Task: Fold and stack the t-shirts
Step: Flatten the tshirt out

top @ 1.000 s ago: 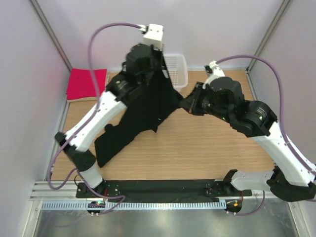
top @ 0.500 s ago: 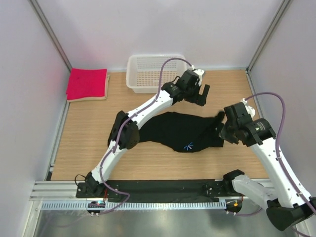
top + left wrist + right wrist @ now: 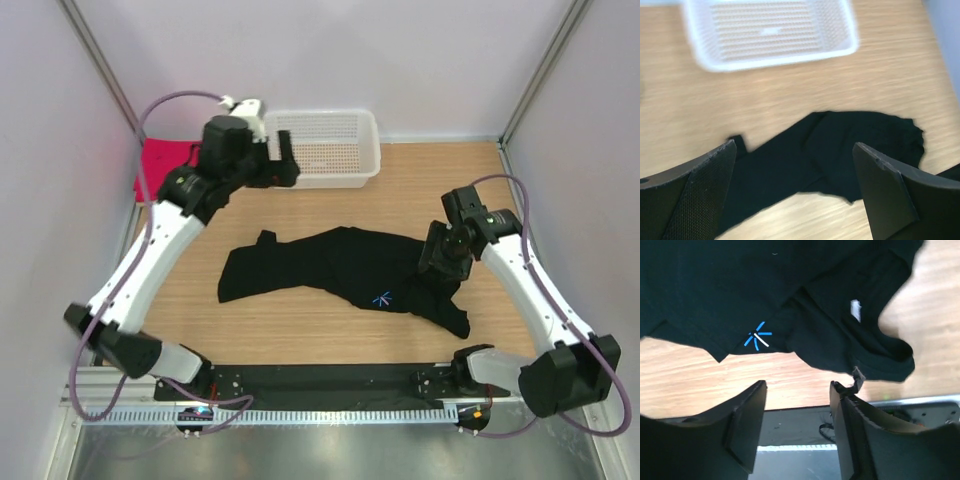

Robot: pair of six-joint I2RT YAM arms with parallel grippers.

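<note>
The left gripper grabs the black t-shirt next to the small protruding flap (image 3: 266, 238) (image 3: 739, 145) at its left end next, to stretch it for folding.
A black t-shirt (image 3: 330, 268) lies crumpled in a long strip across the table, its small blue mark (image 3: 381, 297) facing up. My left gripper (image 3: 284, 166) hangs open high over the back of the table beside the basket. In the left wrist view its fingers (image 3: 705, 190) stand wide apart above the black t-shirt (image 3: 840, 150). My right gripper (image 3: 440, 270) hovers open over the shirt's right end. In the right wrist view nothing sits between its jaws, though a wisp of cloth (image 3: 857, 372) touches one fingertip. A pink-red t-shirt (image 3: 160, 165) lies at the back left, partly behind my left arm.
A white mesh basket (image 3: 368, 150) stands at the back centre, also seen in the left wrist view as the basket (image 3: 770, 30). Grey walls close in both sides. The black base rail (image 3: 330, 385) runs along the near edge.
A second ago both grippers held the black shirt up in the air. Both have let go; the shirt now lies on the table. The left arm swung back left to the basket's front left corner.
</note>
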